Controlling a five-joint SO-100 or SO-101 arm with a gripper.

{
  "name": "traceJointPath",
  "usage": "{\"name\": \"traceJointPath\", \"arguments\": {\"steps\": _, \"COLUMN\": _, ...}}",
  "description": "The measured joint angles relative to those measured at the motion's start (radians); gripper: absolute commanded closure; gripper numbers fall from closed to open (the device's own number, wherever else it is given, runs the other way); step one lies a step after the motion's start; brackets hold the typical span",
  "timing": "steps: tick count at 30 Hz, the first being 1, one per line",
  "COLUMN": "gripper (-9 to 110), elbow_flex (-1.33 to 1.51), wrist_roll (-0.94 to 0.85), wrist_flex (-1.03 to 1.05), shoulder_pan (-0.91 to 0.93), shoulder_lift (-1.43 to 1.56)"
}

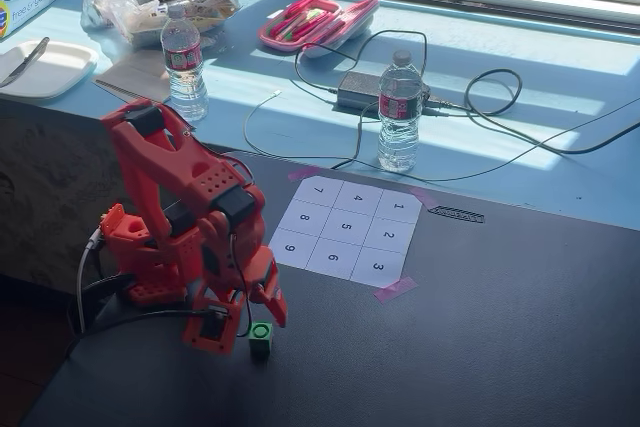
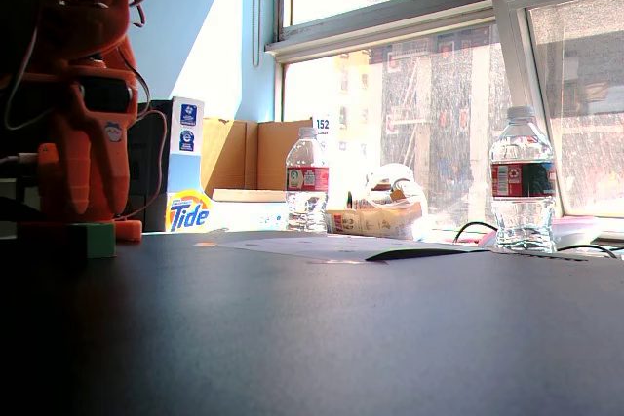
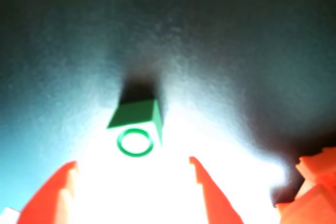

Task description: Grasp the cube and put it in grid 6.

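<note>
My gripper should pick up the green cube [image 1: 261, 338] by its upright sides next, to put it in grid 6.
The green cube [image 1: 261, 338] with a ring on its top face sits on the dark table, in front of the numbered paper sheet [image 1: 345, 231]. Grid 6 [image 1: 333, 259] is the middle cell of the sheet's near row, between 9 and 3, and holds nothing. My red gripper [image 1: 250, 319] points down just behind and above the cube. In the wrist view the gripper [image 3: 133, 163] is open, with both red fingertips on either side just short of the cube [image 3: 137, 115]. In a low fixed view the cube [image 2: 97, 239] stands at the foot of the arm.
Two water bottles [image 1: 185, 59] [image 1: 400, 112], a power adapter [image 1: 360, 93] with trailing cables and a pink pencil case [image 1: 318, 20] lie on the blue surface beyond the sheet. Pink tape [image 1: 395, 289] holds the sheet's corner. The arm's base [image 1: 150, 267] stands left of the sheet.
</note>
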Motion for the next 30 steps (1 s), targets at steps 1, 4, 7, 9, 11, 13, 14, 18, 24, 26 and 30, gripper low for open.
{"name": "traceJointPath", "arguments": {"steps": 1, "gripper": 69, "elbow_flex": -0.018, "wrist_roll": -0.002, "wrist_flex": -0.009, "shoulder_pan": 0.005, "shoulder_lift": -0.031}}
{"name": "traceJointPath", "arguments": {"steps": 4, "gripper": 69, "elbow_flex": -0.048, "wrist_roll": -0.006, "wrist_flex": -0.035, "shoulder_pan": 0.031, "shoulder_lift": -0.104}}
{"name": "traceJointPath", "arguments": {"steps": 7, "gripper": 69, "elbow_flex": -0.051, "wrist_roll": -0.009, "wrist_flex": -0.06, "shoulder_pan": 0.026, "shoulder_lift": -0.153}}
{"name": "traceJointPath", "arguments": {"steps": 9, "gripper": 70, "elbow_flex": -0.051, "wrist_roll": -0.009, "wrist_flex": -0.075, "shoulder_pan": 0.029, "shoulder_lift": -0.167}}
{"name": "traceJointPath", "arguments": {"steps": 11, "gripper": 71, "elbow_flex": -0.051, "wrist_roll": -0.009, "wrist_flex": -0.08, "shoulder_pan": 0.029, "shoulder_lift": -0.167}}
{"name": "traceJointPath", "arguments": {"steps": 13, "gripper": 73, "elbow_flex": -0.051, "wrist_roll": -0.009, "wrist_flex": -0.08, "shoulder_pan": 0.025, "shoulder_lift": -0.167}}
{"name": "traceJointPath", "arguments": {"steps": 14, "gripper": 74, "elbow_flex": -0.051, "wrist_roll": -0.009, "wrist_flex": -0.08, "shoulder_pan": 0.02, "shoulder_lift": -0.167}}
{"name": "traceJointPath", "arguments": {"steps": 18, "gripper": 78, "elbow_flex": -0.051, "wrist_roll": -0.009, "wrist_flex": -0.092, "shoulder_pan": 0.017, "shoulder_lift": -0.167}}
{"name": "traceJointPath", "arguments": {"steps": 24, "gripper": 87, "elbow_flex": -0.032, "wrist_roll": -0.009, "wrist_flex": -0.118, "shoulder_pan": 0.012, "shoulder_lift": -0.167}}
{"name": "traceJointPath", "arguments": {"steps": 26, "gripper": 92, "elbow_flex": -0.028, "wrist_roll": -0.009, "wrist_flex": -0.129, "shoulder_pan": 0.009, "shoulder_lift": -0.167}}
{"name": "traceJointPath", "arguments": {"steps": 30, "gripper": 101, "elbow_flex": -0.012, "wrist_roll": -0.009, "wrist_flex": -0.147, "shoulder_pan": 0.003, "shoulder_lift": -0.169}}
